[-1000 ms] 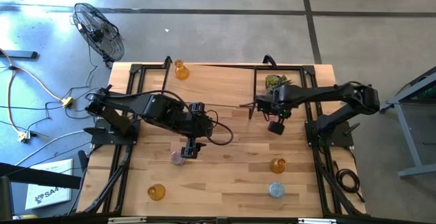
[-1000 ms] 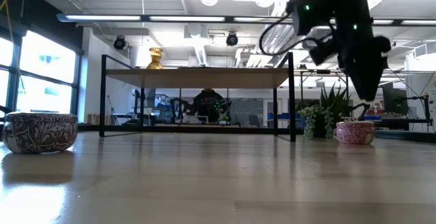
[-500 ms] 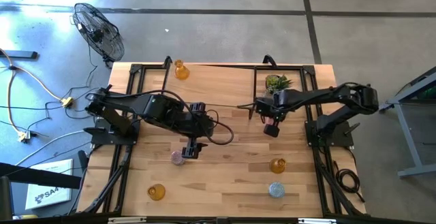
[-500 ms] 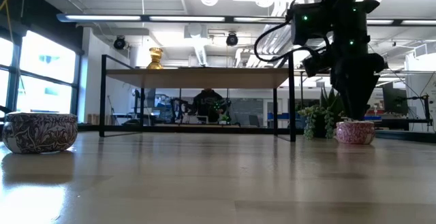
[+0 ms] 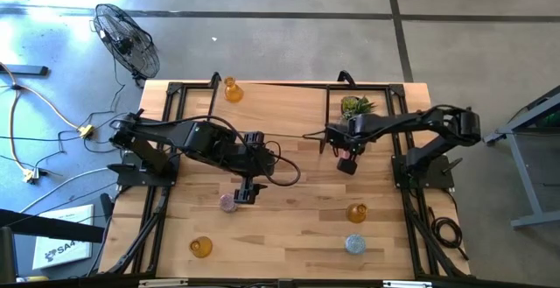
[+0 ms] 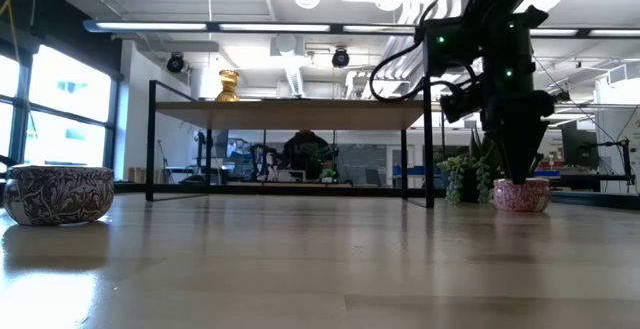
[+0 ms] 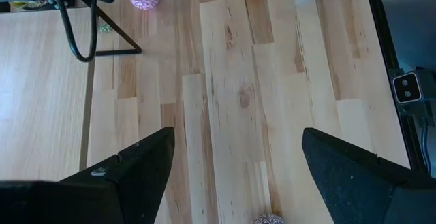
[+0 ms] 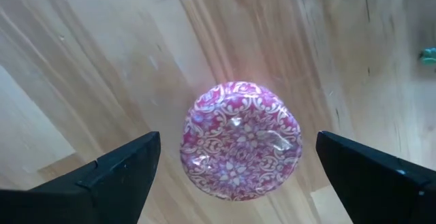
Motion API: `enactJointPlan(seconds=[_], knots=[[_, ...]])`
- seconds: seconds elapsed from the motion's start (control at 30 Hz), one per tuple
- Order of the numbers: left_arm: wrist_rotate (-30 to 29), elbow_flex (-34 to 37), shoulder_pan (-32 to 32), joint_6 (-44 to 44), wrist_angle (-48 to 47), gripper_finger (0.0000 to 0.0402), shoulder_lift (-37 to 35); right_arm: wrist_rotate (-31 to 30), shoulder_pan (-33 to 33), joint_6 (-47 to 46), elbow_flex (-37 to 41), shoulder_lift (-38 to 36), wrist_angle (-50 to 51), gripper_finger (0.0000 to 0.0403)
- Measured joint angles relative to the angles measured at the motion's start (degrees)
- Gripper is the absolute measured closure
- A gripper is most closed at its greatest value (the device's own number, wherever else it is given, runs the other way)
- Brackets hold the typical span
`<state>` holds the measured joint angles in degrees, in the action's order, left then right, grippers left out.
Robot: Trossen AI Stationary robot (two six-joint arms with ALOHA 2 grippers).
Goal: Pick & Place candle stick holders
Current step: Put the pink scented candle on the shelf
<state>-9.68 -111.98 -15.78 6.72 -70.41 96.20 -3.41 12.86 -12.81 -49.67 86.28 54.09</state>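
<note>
The pink patterned holder has to go on the wooden shelf, so next I need to grab its round body (image 8: 241, 142) with my right gripper.
My right gripper (image 5: 347, 161) is open and points down over a pink patterned holder (image 8: 242, 139). Its fingers stand on either side of the holder, apart from it. The holder stands on its base on the table next to the plant (image 6: 520, 194). My left gripper (image 5: 245, 192) is open and empty, above the table beside the other pink holder (image 5: 227, 202). Amber holders stand at the far edge (image 5: 232, 89), the near left (image 5: 201, 247) and the near right (image 5: 356, 212). A light blue holder (image 5: 354, 244) stands near the front edge.
A small spiky green potted plant (image 5: 354, 106) stands just beyond my right gripper. Black metal frames (image 5: 188, 91) run along the table's far and side edges. Bare wood lies in the table's middle (image 5: 297, 209).
My right gripper has moved a little toward the table's left edge and come down over the pink holder, turning from a slant to point straight down. The holder has not moved.
</note>
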Motion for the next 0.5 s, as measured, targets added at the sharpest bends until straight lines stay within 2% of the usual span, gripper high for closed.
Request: enactJointPlan(seconds=[0.23,0.5], knots=[[0.01,0.00,0.01,0.00,-0.02,0.0087,0.00,2.41,1.60,-0.21,0.46,0.00,-0.53,0.0015],[0.03,0.00,-0.01,0.02,-0.02,0.0087,0.00,3.73,2.56,-0.16,5.98,0.24,-4.10,0.0016]])
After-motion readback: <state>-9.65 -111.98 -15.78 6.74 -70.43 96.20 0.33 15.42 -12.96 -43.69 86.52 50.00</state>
